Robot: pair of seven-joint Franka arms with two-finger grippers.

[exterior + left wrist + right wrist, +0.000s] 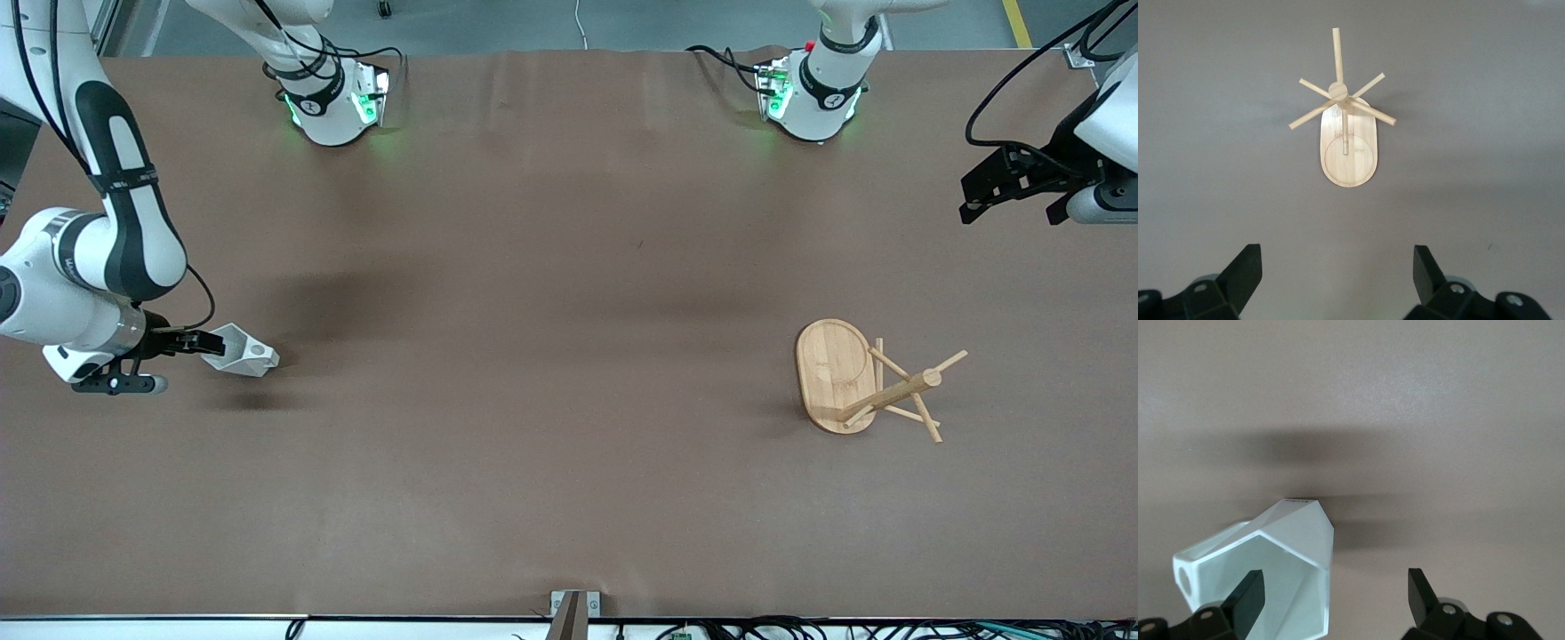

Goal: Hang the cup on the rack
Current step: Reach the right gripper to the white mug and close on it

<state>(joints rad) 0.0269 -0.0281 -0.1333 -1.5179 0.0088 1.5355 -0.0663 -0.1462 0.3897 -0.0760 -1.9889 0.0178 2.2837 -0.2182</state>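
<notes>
My right gripper should pick up the cup by its opening's rim [1327, 600] next, so the cup's small round hole [1185, 581] stays free for a rack peg.
The white faceted cup [242, 350] lies on its side on the table at the right arm's end, its mouth toward my right gripper [210, 343]. That gripper is open: one finger [1248, 595] is inside the cup's [1278, 553] mouth and the other is outside its wall. A small round hole shows in the cup's side. The bamboo rack [876, 384] stands on its oval base toward the left arm's end, with thin pegs off its post. My left gripper [978, 197] is open and empty, held high, with the rack [1346, 133] in its view [1337, 261].
Brown table cover [551, 356] all round. The arms' bases [333, 98] stand along the edge farthest from the front camera. A small metal bracket [573, 609] sits at the nearest table edge.
</notes>
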